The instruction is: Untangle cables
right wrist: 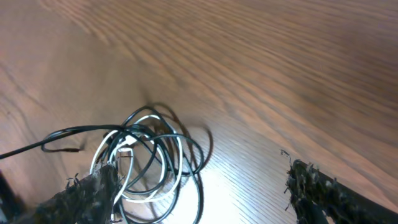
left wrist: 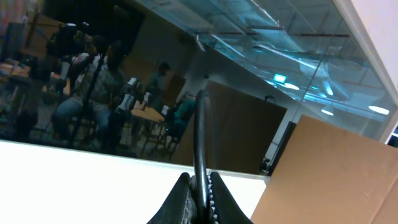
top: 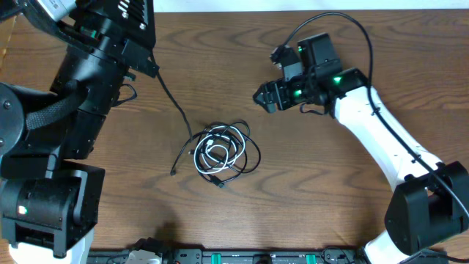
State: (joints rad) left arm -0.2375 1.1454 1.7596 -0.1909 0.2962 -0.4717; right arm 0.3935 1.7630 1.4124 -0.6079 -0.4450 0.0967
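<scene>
I will next grab the coil [right wrist: 149, 155] by its black loops with my right gripper. The black cable in my left gripper runs into that coil, so it will get pinched there too.
The cables [top: 220, 154] lie in a tangled coil of black and white loops on the wooden table [top: 330, 205], near its middle. One black cable [top: 172, 95] runs from the coil up and left to my left arm. In the left wrist view my left gripper [left wrist: 200, 186] is shut on this black cable [left wrist: 200, 130], lifted and pointing away from the table. My right gripper [top: 265, 96] is open and empty, hovering up and right of the coil. In the right wrist view its fingers [right wrist: 205, 193] are spread wide, with the coil [right wrist: 149, 155] by the left finger.
A black rail with green parts [top: 242, 257] runs along the table's front edge. My bulky left arm [top: 80, 110] covers the table's left side. The left wrist view looks out at a white ledge and a room beyond.
</scene>
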